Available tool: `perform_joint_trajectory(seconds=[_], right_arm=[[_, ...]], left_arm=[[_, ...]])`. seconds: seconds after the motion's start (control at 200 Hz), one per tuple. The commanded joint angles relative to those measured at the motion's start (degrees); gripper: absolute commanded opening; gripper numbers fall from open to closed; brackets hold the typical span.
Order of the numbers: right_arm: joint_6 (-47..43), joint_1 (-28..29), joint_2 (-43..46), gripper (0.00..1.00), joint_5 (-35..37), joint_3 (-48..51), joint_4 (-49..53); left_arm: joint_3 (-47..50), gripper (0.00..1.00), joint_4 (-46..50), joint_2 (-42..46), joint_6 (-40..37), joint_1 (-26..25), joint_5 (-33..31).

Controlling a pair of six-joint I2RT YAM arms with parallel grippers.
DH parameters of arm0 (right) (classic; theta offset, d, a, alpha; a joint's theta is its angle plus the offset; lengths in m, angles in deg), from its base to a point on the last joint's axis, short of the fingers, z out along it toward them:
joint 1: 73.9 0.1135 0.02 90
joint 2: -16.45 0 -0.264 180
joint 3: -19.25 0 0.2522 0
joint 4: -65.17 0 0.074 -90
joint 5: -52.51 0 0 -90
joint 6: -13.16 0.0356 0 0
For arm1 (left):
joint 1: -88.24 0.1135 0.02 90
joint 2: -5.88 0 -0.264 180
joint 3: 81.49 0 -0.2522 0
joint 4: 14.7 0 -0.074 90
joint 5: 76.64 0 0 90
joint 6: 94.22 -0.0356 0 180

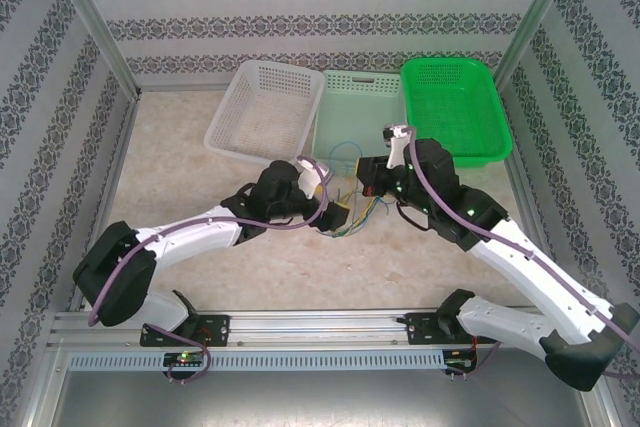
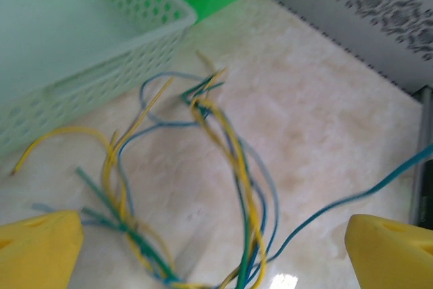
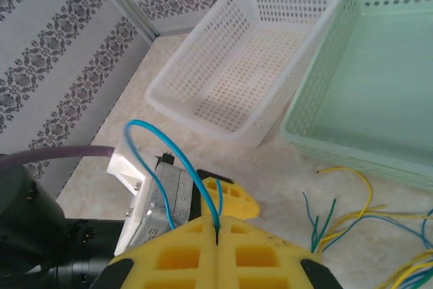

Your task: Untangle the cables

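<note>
The single blue cable needs to be gripped next by my left gripper, on its part clear of the bundle (image 2: 327, 208), so that I can pull the cable from the bundle.
The cables (image 2: 233, 160) lie tangled on the marble table in front of the pale green basket, a bundle of yellow, blue and green wires (image 1: 357, 213). My left gripper (image 2: 213, 262) hovers just above the bundle, open, its yellow fingertips (image 2: 37, 248) far apart on either side of the wires. One blue cable (image 2: 379, 191) runs off to the right, away from the tangle. My right gripper (image 3: 216, 225) is shut on that blue cable (image 3: 180, 154), which loops up out of its yellow pads. In the top view the right gripper (image 1: 372, 190) sits close beside the left gripper (image 1: 337, 209).
Three baskets stand side by side at the back: white (image 1: 265, 107), pale green (image 1: 360, 112) and bright green (image 1: 455, 107). Loose cable ends (image 3: 338, 218) lie near the pale green basket's front wall (image 3: 352, 147). Patterned walls and metal posts enclose the table.
</note>
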Motion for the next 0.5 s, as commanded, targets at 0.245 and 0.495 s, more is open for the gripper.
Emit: perform_joint_trajectory(seconds=[0.245,0.495], right_arm=[[3.4,1.4,-2.0,0.0,1.2,-0.1,-3.5],[4.2,1.6,-0.8,0.0,2.8,0.9,-2.4]], left_arm=[[-5.1,1.0,-5.6,-5.1,0.3,-4.5,5.1],[-7.7,0.32,-1.9,-6.3,3.9,-4.8,-2.9]])
